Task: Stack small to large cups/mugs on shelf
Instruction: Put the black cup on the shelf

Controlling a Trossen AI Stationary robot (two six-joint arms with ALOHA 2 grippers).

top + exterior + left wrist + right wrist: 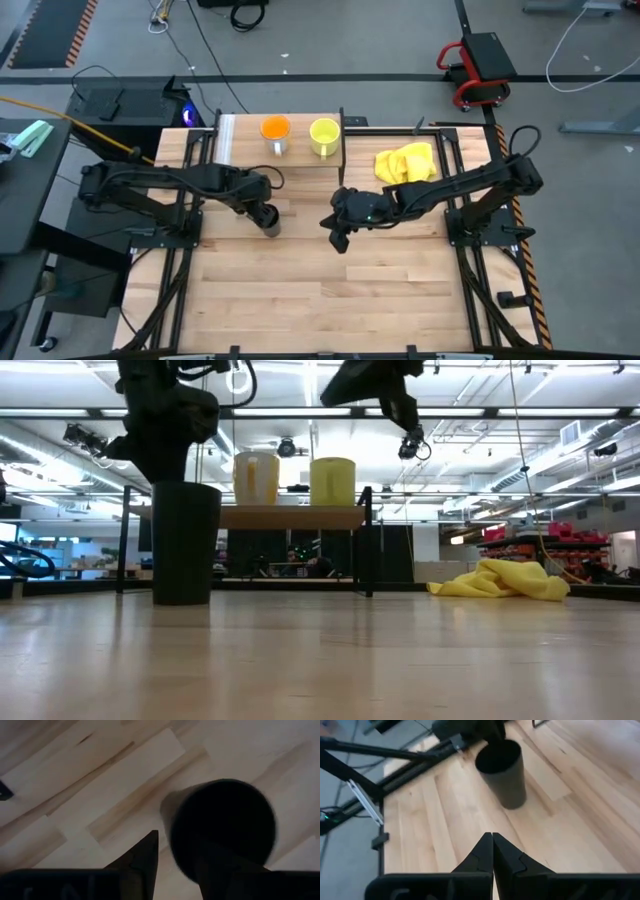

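My left gripper grabs the black cup by its rim [175,825] next, to stand it beside the orange mug.
A tall black cup [185,540] stands upright on its base on the tabletop, left of the middle [271,224]. My left gripper [264,210] hangs over it, open, pointing steeply down; one finger [145,855] stands outside the cup's wall and the other [220,867] reaches over its mouth [222,827]. An orange mug [275,130] and a yellow mug [323,135] stand side by side on the shelf [290,516] at the far edge. My right gripper [492,839] is shut on nothing, raised above the table's middle [340,236]. My left gripper straddles the black cup's rim [170,820] from above. A strip of bare table shows between the outer finger and the wall. The inner finger is dark against the dark cup, so I cannot tell whether it touches. The cup stands on the table.
A crumpled yellow cloth [405,162] lies on the table right of the shelf. Thin black posts [368,545] hold the shelf board above the tabletop. The near half of the tabletop [330,300] is bare wood.
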